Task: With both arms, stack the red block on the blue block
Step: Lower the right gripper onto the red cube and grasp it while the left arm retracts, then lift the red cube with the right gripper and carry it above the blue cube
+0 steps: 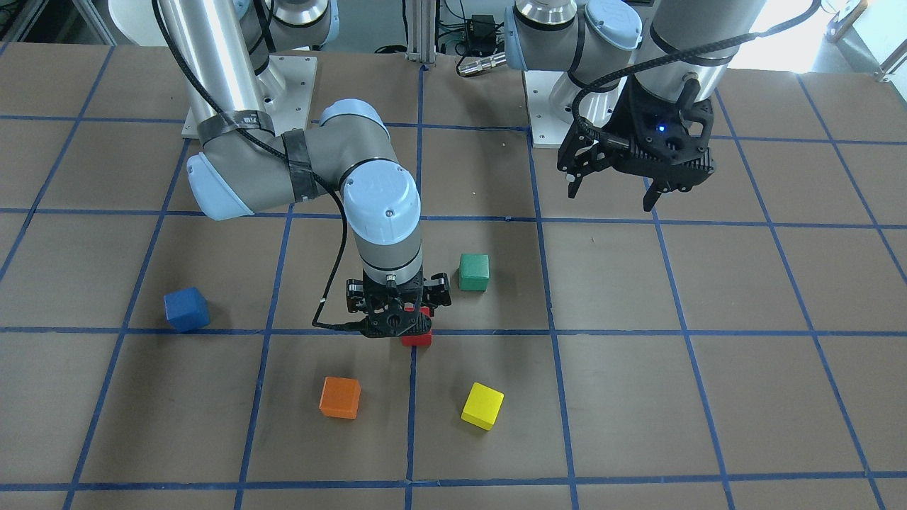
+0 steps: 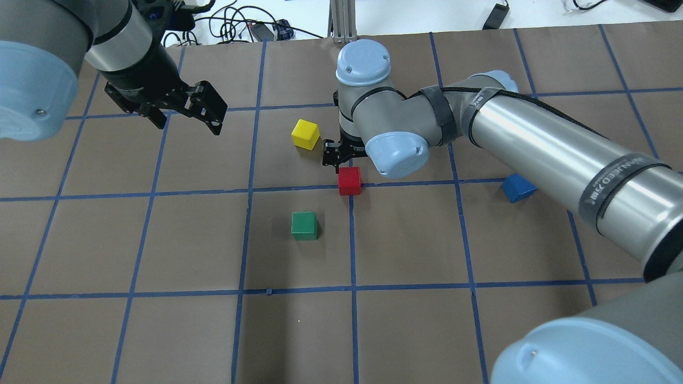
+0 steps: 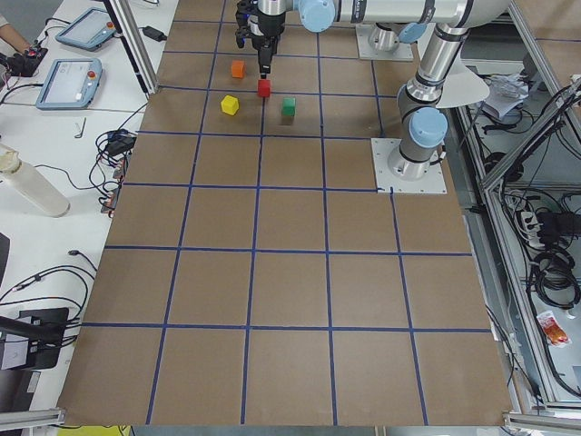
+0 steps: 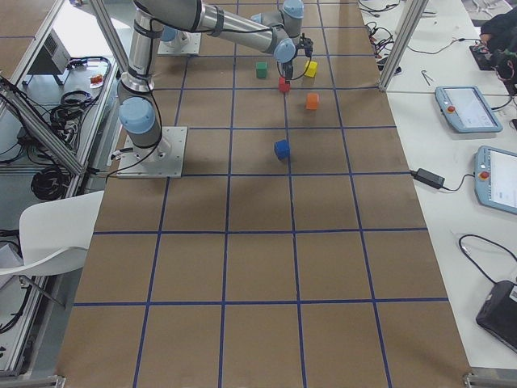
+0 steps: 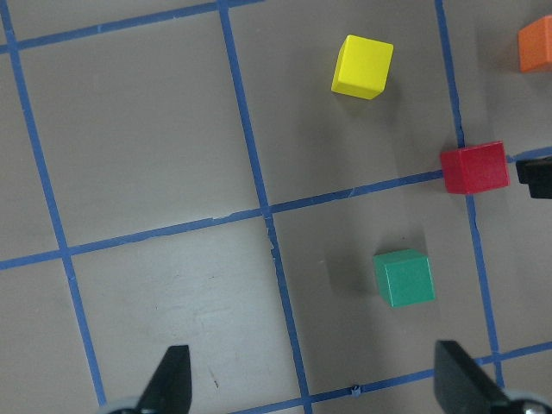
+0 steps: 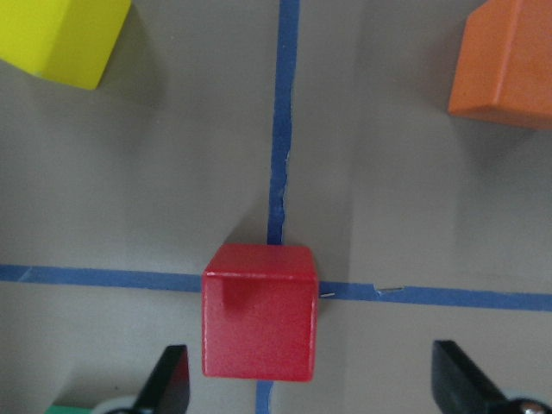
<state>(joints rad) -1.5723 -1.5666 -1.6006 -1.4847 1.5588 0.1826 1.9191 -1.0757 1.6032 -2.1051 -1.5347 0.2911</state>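
My fingers hover above the red block's top side (image 6: 260,328), so it is too early to close on the red block; my right gripper lowers first, then closes.
The red block (image 1: 417,338) sits on a blue grid-line crossing near the table's middle; it also shows in the overhead view (image 2: 349,181) and the left wrist view (image 5: 473,167). My right gripper (image 1: 395,315) hangs low right over it, jaws open. In the right wrist view the red block (image 6: 259,310) lies between the spread fingers (image 6: 172,379), nearer the left one, not touching either. The blue block (image 1: 186,309) stands apart, beside my right arm in the overhead view (image 2: 518,188). My left gripper (image 1: 611,195) is open, empty and raised, well away from both blocks.
A green block (image 1: 473,273), a yellow block (image 1: 482,406) and an orange block (image 1: 340,397) stand around the red block, each about a block's width or more away. The brown table (image 1: 708,397) carries a blue tape grid.
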